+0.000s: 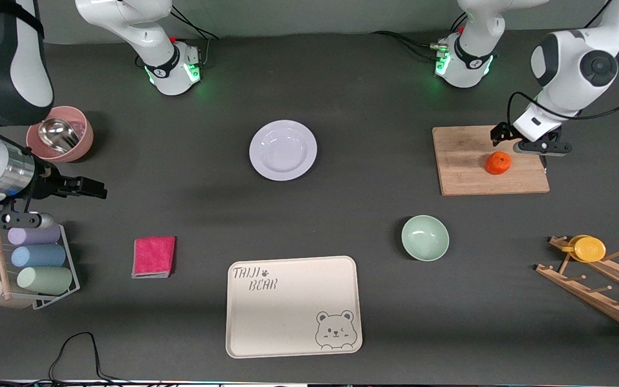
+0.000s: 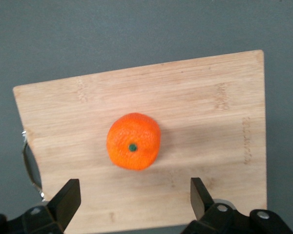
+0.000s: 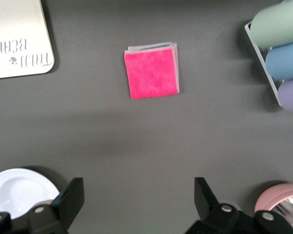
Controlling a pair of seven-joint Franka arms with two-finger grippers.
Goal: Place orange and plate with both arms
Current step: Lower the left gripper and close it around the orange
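Note:
I should place the orange on the white plate (image 1: 283, 150), so my left gripper should next grab the orange (image 1: 498, 163) by its round sides.
The orange (image 1: 498, 163) sits on a wooden cutting board (image 1: 465, 161) toward the left arm's end of the table. My left gripper (image 1: 540, 148) is open and empty, low over the board's edge beside the orange. In the left wrist view the orange (image 2: 134, 147) lies just ahead of the open gripper (image 2: 135, 200). The white plate (image 1: 283, 150) lies on the table mid-way between the arms' bases; its rim also shows in the right wrist view (image 3: 19, 190). My right gripper (image 1: 81, 188) is open and empty, up in the air over bare table near the pink bowl; it shows in its own view too (image 3: 138, 200).
A pale green bowl (image 1: 425, 238) and a cream bear tray (image 1: 293, 306) lie nearer the camera. A pink cloth (image 1: 153, 256), a rack of pastel cups (image 1: 35, 266) and a pink bowl (image 1: 60, 134) are at the right arm's end. A wooden rack holds a yellow cup (image 1: 589, 249).

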